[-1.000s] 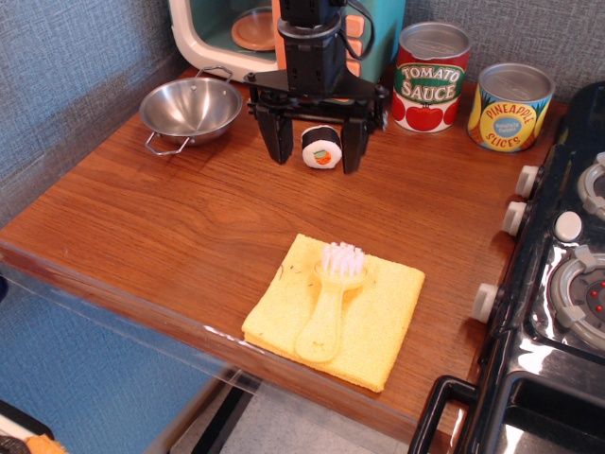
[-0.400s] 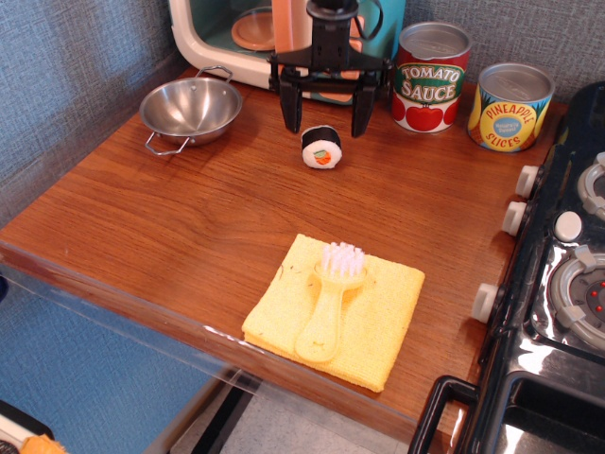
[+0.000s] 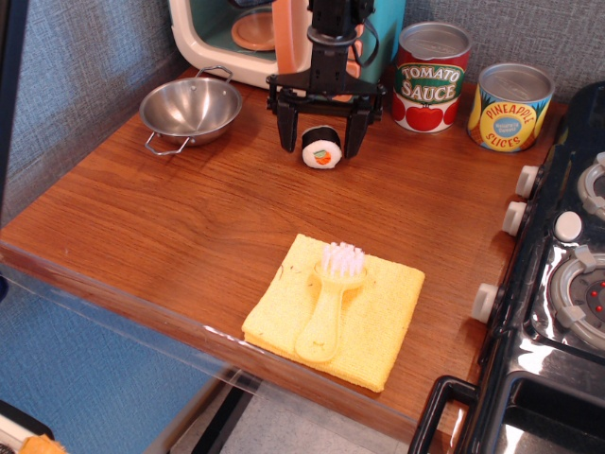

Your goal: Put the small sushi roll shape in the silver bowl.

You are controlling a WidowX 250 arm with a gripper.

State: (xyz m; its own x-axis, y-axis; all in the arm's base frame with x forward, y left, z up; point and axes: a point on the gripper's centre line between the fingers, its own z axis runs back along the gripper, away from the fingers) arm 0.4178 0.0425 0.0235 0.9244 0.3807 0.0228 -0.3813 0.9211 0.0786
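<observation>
My gripper grabs the sushi roll by its black-wrapped sides next, to put the roll in the silver bowl.
The small sushi roll shape lies on the wooden counter, black wrap, white ring, orange-and-green centre facing the camera. My gripper is open, its two black fingers straddling the roll, one finger to its left and one to its right, tips near the counter. I cannot tell whether the fingers touch the roll. The silver bowl stands empty at the counter's back left, well left of the gripper, with two wire loop handles.
A tomato sauce can and a pineapple slices can stand at the back right. A toy microwave is behind the gripper. A yellow cloth with a yellow brush lies in front. A toy stove borders the right.
The gripper drew back and came down so its open fingers straddle the roll. The roll and bowl have not moved.
</observation>
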